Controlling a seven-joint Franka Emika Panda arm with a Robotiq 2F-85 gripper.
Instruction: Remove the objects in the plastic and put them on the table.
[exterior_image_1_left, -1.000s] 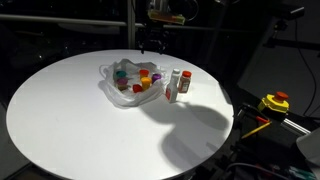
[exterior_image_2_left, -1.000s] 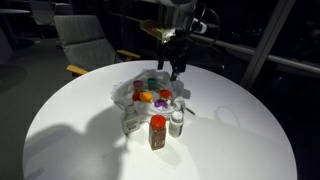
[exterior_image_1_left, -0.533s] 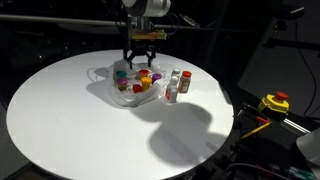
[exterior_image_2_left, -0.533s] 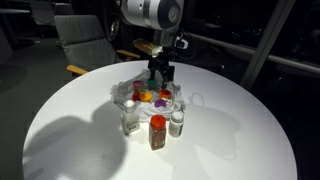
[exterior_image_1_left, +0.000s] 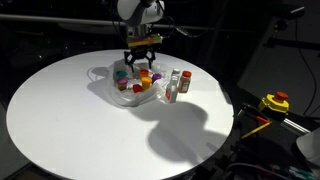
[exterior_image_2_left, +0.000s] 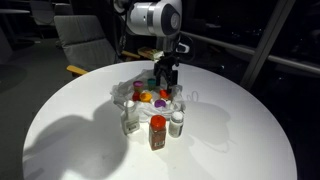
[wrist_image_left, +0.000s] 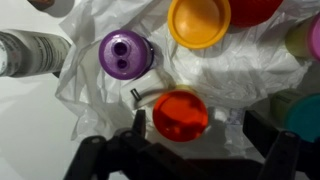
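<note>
I am not ready to close my gripper yet: the red-orange cap (exterior_image_1_left: 144, 73) (wrist_image_left: 180, 115) is between both fingers, but my fingertips are above the cap in an exterior view. I should go lower first, then close on the cap.
The clear wrinkly plastic (wrist_image_left: 240, 70) lies open on the white table (exterior_image_1_left: 70, 120), and several small capped objects sit in it. The wrist view looks straight down on a red-orange cap (wrist_image_left: 180, 115), a purple cap (wrist_image_left: 125, 52), an orange cap (wrist_image_left: 199, 20) and a teal one (wrist_image_left: 305, 115). My gripper (wrist_image_left: 200, 128) is open low over the bag, its fingers either side of the red-orange cap without touching it. Both exterior views show the gripper (exterior_image_1_left: 141, 62) (exterior_image_2_left: 165, 80) pointing down into the plastic (exterior_image_1_left: 110, 88) (exterior_image_2_left: 125, 92).
Three bottles stand on the table beside the bag: a white one with a white cap (exterior_image_2_left: 130, 116), a red one (exterior_image_2_left: 157, 131) and a small white one (exterior_image_2_left: 177, 122). A chair (exterior_image_2_left: 85, 40) stands behind the table. A yellow and red device (exterior_image_1_left: 275, 102) sits off its edge.
The arm has swung in from beyond the bag and come down over it. The gripper stayed open. The bottles have not moved.
</note>
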